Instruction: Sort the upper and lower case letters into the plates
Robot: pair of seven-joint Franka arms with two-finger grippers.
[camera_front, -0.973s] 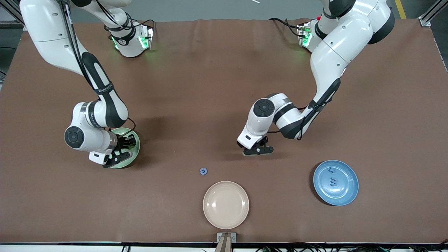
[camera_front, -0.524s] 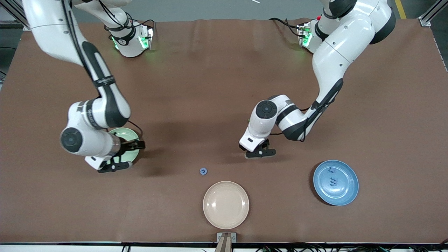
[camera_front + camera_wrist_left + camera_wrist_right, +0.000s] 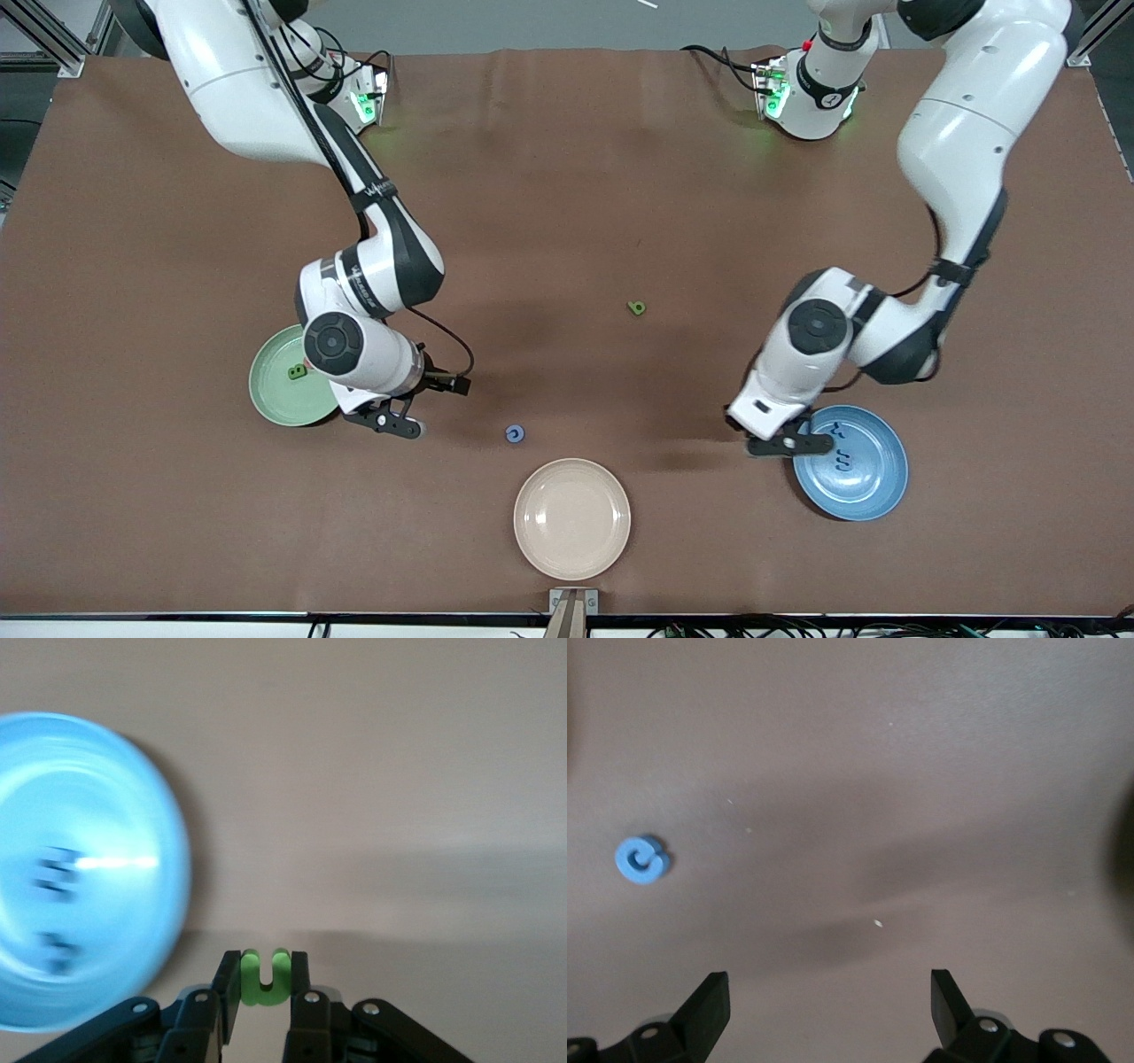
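The right gripper should next grab the blue letter by its round outer edge (image 3: 515,434). Then it can sort the blue letter into the pale green plate (image 3: 270,403).
My left gripper (image 3: 784,443) hangs over the rim of the blue plate (image 3: 873,496) on the side toward the right arm's end. It is shut on a small green letter (image 3: 252,979), pinched between the fingers of that left gripper (image 3: 266,958). The blue plate (image 3: 89,797) holds two dark letters (image 3: 842,446). My right gripper (image 3: 423,406) is open and empty beside the pale green plate (image 3: 270,403), which holds a green letter (image 3: 298,372). A blue letter (image 3: 515,433) lies on the table ahead of the right gripper (image 3: 830,1010), seen as a blue ring shape (image 3: 642,860). Another green letter (image 3: 636,307) lies mid-table.
A cream-beige plate (image 3: 572,518) sits near the table's front edge, nearer the front camera than the blue letter. The brown mat (image 3: 567,177) covers the whole table. Both arms' bases stand along the table's edge farthest from the front camera.
The right gripper opened, leaving a green letter in the green plate, and moved toward the blue letter. The left arm carried its green letter over to the blue plate's rim, uncovering the mid-table green letter.
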